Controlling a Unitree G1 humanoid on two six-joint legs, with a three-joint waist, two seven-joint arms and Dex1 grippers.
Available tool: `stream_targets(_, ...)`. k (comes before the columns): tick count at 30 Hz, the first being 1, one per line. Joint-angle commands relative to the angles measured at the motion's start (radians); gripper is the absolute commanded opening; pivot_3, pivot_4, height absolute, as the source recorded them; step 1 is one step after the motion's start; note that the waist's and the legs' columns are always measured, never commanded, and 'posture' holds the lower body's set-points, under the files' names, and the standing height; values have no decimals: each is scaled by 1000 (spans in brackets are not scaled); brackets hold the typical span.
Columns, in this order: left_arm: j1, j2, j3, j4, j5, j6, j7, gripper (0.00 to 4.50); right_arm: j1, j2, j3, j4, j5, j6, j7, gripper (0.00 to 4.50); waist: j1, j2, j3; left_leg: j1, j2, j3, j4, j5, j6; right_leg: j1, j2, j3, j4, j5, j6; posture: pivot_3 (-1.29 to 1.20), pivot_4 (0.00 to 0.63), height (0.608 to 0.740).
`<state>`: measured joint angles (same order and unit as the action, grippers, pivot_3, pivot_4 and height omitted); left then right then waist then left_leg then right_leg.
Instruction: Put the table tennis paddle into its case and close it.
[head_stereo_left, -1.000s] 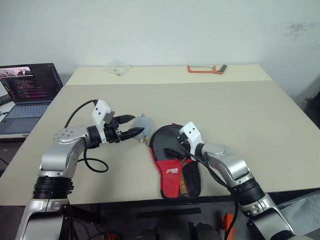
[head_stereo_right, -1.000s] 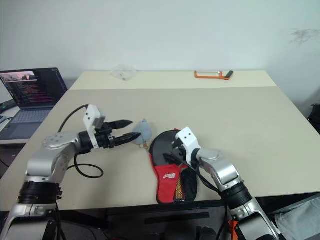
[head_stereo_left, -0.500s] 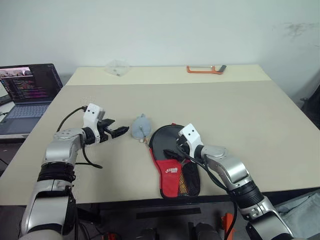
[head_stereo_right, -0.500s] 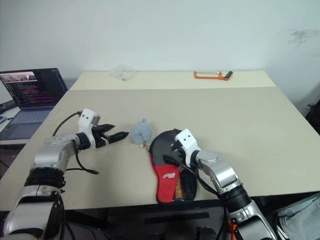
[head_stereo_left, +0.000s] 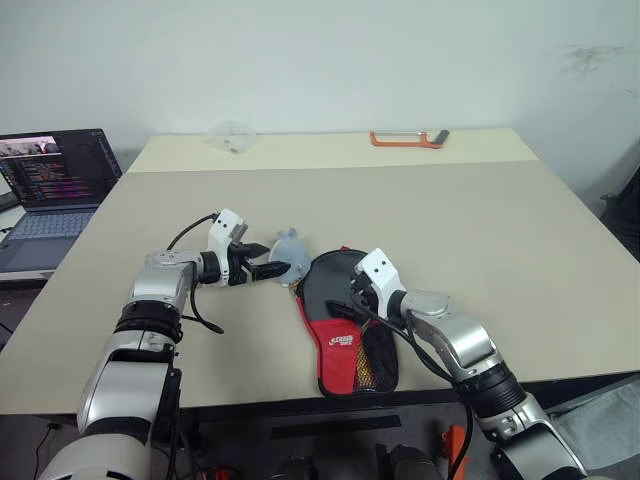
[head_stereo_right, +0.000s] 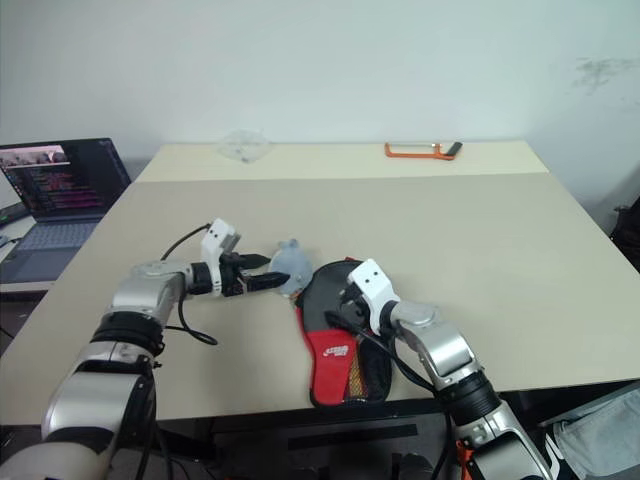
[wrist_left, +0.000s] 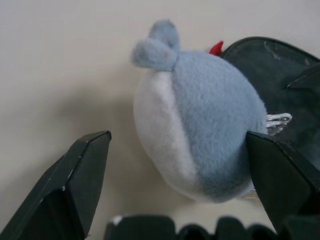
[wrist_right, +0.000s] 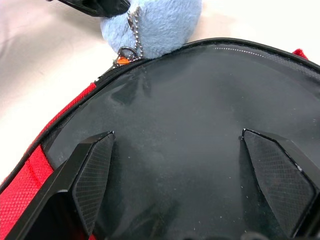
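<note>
The left gripper's fingers reach down beside the blue and white plush (head_stereo_left: 291, 252) (wrist_left: 200, 130), so the robot will close the left gripper now. Closing now would hold the plush.
The case (head_stereo_left: 343, 343) lies flat near the table's front edge, its black round top towards the back and its red part with white logo and mesh towards me. The table tennis paddle is hidden. A small blue and white plush charm (wrist_left: 200, 135) hangs by a bead chain (wrist_right: 136, 39) from the case's zip at the top left. My left gripper (head_stereo_left: 273, 268) is open and low over the table, one finger on each side of the plush. My right gripper (wrist_right: 177, 136) is open just above the case's black top, holding nothing.
An open laptop (head_stereo_left: 55, 170) stands off the table's left side. At the back of the table (head_stereo_left: 480, 230) lie an orange-framed saw (head_stereo_left: 405, 138) and a clear plastic piece (head_stereo_left: 232, 135). The table's front edge runs just below the case.
My left gripper pulled back to the left, then came forward and lower, and now brackets the plush. The right arm and the case have stayed put.
</note>
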<state>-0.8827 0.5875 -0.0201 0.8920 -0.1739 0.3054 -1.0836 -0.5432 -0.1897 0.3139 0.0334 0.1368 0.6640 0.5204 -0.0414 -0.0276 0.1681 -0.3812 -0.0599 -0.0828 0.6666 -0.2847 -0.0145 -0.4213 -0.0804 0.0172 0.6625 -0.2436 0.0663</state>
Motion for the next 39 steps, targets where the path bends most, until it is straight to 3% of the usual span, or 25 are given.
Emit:
stream_targets(1, -23, -8, -6, 35, 29, -25, 2, 4487, 9, 1, -6, -31, -5, -1, -2, 4500, 0, 0, 0, 0, 0, 0, 0, 0, 0, 0, 0, 0, 0, 0, 0, 0, 150, 740)
stream_targets(7, -3, -18, -12, 21, 40, -25, -28, 4487, -11, 33, -39, -33, 2, -53, -27, 4500, 0, 0, 0, 0, 0, 0, 0, 0, 0, 0, 0, 0, 0, 0, 0, 0, 150, 740)
stream_targets(10, 9, -15, -14, 10, 46, -25, -32, 3934, -27, 37, -35, 24, -16, -78, -30, 4500, 0, 0, 0, 0, 0, 0, 0, 0, 0, 0, 0, 0, 1, 0, 0, 0, 150, 740)
stream_targets(19, 16, -9, -18, -5, 56, -26, -21, 814, -47, 64, 17, 122, -53, -122, 14, 4500, -1, 0, 0, 1, 0, 0, 0, 0, 0, 0, 0, 0, 1, 0, 0, 0, 150, 740)
stream_targets(22, 15, -6, -19, -8, 61, -25, -12, 109, -38, 64, 35, 110, -55, -118, 36, 4500, -1, 0, 0, 1, 0, 0, 0, 0, 0, 0, 0, 0, 1, 0, 0, 0, 150, 740)
stream_targets(32, 19, -3, -22, -29, 74, -26, -8, 53, 19, 23, 58, 31, -69, -34, 67, 4500, 0, 0, -1, 1, 0, -1, 0, 0, 0, 1, 0, 0, 2, 0, 0, 0, 150, 740)
stream_targets(39, -94, -18, -54, 122, 165, -144, 121, 51, 45, -15, 84, 9, -75, 37, 90, 4500, 2, -2, -4, 2, 0, -1, 1, 0, 0, 2, 0, -1, 2, 0, 0, 0, 150, 740)
